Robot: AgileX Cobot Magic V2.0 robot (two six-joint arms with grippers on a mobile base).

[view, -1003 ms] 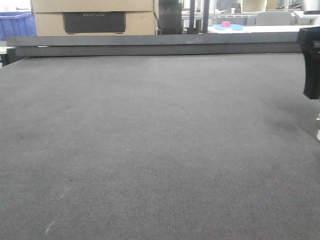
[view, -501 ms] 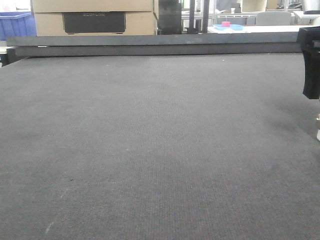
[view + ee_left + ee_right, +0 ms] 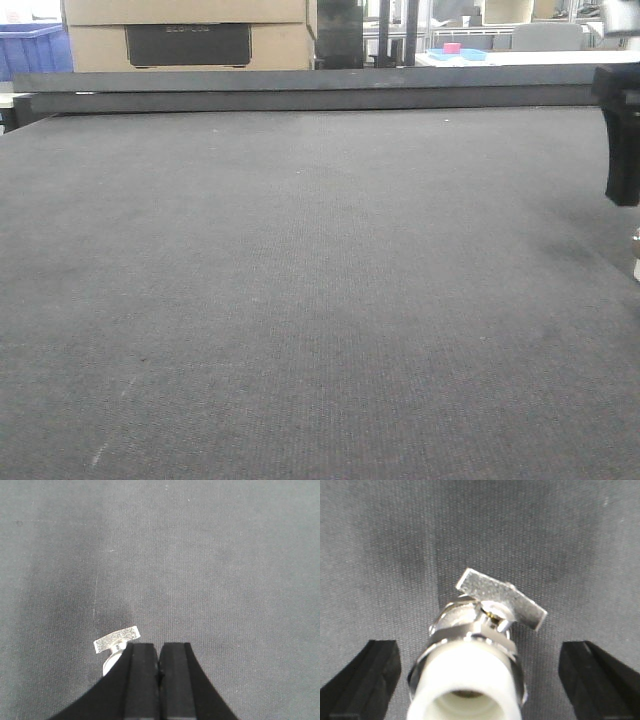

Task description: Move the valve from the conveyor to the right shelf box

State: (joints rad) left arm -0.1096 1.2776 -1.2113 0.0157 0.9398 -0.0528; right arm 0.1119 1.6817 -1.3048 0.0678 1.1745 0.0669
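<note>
My right gripper is to grab the valve (image 3: pixel 475 655) by its white plastic end (image 3: pixel 467 680) next, to place it in the right shelf box.
The valve (image 3: pixel 475 655), silvery metal with a white plastic end and a flat T-handle, lies on the dark-grey conveyor (image 3: pixel 380 555), close up between the fingers of my right gripper (image 3: pixel 479 647). That gripper is open, with one black finger on each side and clear of the valve. In the front view a black finger (image 3: pixel 622 140) hangs at the right edge above the conveyor (image 3: pixel 300 300), with a pale sliver of the valve (image 3: pixel 636 262) below it. My left gripper (image 3: pixel 159 647) is shut with nothing between its fingers; a small silvery valve (image 3: pixel 116 642) lies just behind its left finger. The right shelf box is out of view.
A black raised rail (image 3: pixel 300 95) runs along the belt's far edge. Behind it stand cardboard boxes (image 3: pixel 185 35), a blue crate (image 3: pixel 30 45) and a blue tray (image 3: pixel 455 52) holding a pink item.
The black finger at the right edge of the front view has sunk slightly toward the belt. Nothing else has moved.
</note>
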